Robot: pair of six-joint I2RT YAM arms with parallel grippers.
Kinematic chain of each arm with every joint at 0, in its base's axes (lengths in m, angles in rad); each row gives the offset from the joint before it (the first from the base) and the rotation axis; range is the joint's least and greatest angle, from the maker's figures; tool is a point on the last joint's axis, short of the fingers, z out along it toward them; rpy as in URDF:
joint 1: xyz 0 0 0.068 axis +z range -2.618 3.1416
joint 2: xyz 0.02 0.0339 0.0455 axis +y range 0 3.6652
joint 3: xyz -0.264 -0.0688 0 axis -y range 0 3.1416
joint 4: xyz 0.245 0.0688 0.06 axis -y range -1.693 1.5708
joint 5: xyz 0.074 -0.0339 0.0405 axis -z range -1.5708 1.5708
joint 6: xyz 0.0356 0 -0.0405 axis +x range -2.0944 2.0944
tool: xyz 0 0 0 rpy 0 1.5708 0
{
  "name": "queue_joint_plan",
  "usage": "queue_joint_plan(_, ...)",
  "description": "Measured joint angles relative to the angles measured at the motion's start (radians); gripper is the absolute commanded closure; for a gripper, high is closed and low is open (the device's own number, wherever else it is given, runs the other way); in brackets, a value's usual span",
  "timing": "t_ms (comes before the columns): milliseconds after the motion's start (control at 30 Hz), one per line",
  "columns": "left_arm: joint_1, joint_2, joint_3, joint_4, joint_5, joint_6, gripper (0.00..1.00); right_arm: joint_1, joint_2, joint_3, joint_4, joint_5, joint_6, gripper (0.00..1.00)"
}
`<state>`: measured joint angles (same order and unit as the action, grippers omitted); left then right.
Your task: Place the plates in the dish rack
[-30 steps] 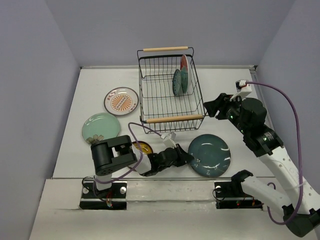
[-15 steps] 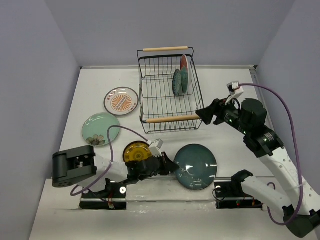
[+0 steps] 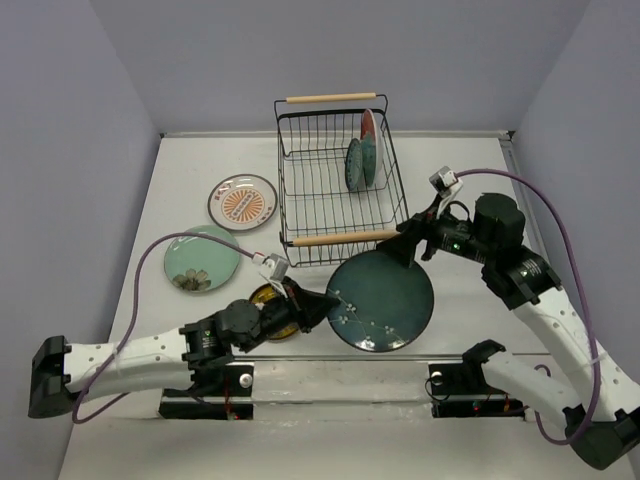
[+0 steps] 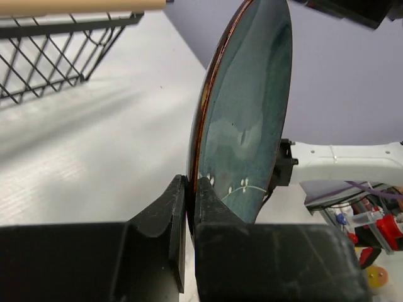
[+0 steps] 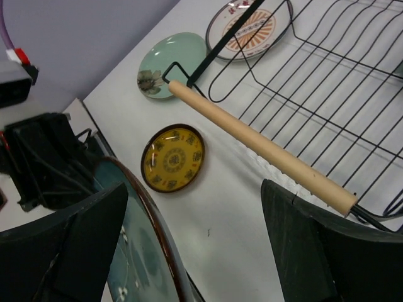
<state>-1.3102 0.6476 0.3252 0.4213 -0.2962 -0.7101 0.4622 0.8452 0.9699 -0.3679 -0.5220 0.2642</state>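
Note:
My right gripper reaches and grabs the blue-teal plate's top rim point(image 3: 396, 255) next, leaving the opposite edge free to stand in the dish rack point(image 3: 300, 180).
The large blue-teal plate point(image 3: 385, 303) is tilted up on edge in front of the dish rack point(image 3: 300, 180). My left gripper point(image 3: 322, 302) is shut on its left rim; in the left wrist view the jaws point(image 4: 191, 196) pinch the brown rim of this plate point(image 4: 249, 119). My right gripper point(image 3: 408, 243) hangs open over the plate's top edge, and the plate's rim point(image 5: 148, 251) lies between its fingers point(image 5: 75, 239), nearer the left one. A red plate point(image 3: 369, 128) and a dark teal plate point(image 3: 354, 165) stand upright in the rack.
A white plate with an orange centre point(image 3: 243, 202), a mint plate point(image 3: 200, 260) and a small yellow plate point(image 3: 270, 297) lie flat left of the rack. The rack's near wooden handle point(image 5: 258, 148) runs just beside my right finger. Purple cables loop over both arms.
The left arm has stretched out low to the left and tipped the blue-teal plate up off the table. The right gripper has opened wider and moved left to the plate's top edge.

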Motion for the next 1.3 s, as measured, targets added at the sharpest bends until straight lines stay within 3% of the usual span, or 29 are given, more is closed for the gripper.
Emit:
queue_joint_plan(167,0.15,-0.071,0.072,-0.086,0.085,0.08,0.94,0.0,0.054,0.024,0.001,-0.114,-0.018,0.1)
queue_joint_plan(333,0.381,-0.039,0.132,-0.123,0.239,0.118,0.94,-0.004,0.122,0.031,0.005,-0.214,-0.038,0.26)
queue_joint_plan(467,0.475,0.019,0.184,-0.152,0.353,0.138,0.94,-0.024,0.158,0.029,0.0,-0.205,-0.059,0.68)
queue_joint_plan(500,0.491,0.028,0.196,-0.156,0.371,0.139,0.94,-0.032,0.165,0.029,0.0,-0.192,-0.061,0.84)
queue_joint_plan(533,0.511,0.035,0.214,-0.161,0.389,0.147,0.94,-0.038,0.174,0.029,0.003,-0.189,-0.063,0.91)
queue_joint_plan(567,0.528,0.039,0.235,-0.181,0.398,0.159,0.86,-0.04,0.183,0.029,0.009,-0.174,-0.069,0.93)
queue_joint_plan(600,0.538,0.038,0.245,-0.198,0.396,0.162,0.86,-0.044,0.189,0.029,0.017,-0.203,-0.051,0.93)
queue_joint_plan(667,0.571,0.038,0.274,-0.24,0.402,0.175,0.65,-0.041,0.194,0.038,0.042,-0.223,-0.027,0.93)
queue_joint_plan(700,0.573,0.039,0.3,-0.263,0.383,0.18,0.47,-0.04,0.2,0.052,0.055,-0.229,-0.006,0.93)
queue_joint_plan(800,0.582,0.047,0.382,-0.307,0.34,0.192,0.25,-0.014,0.23,0.108,0.079,-0.209,0.047,0.93)
queue_joint_plan(1033,0.576,0.014,0.626,-0.424,0.185,0.314,0.01,0.037,0.373,0.342,0.137,-0.077,0.145,0.93)
queue_joint_plan(1300,0.572,-0.166,0.634,-0.512,-0.039,0.439,0.01,0.057,0.618,0.537,0.098,0.405,0.178,0.93)
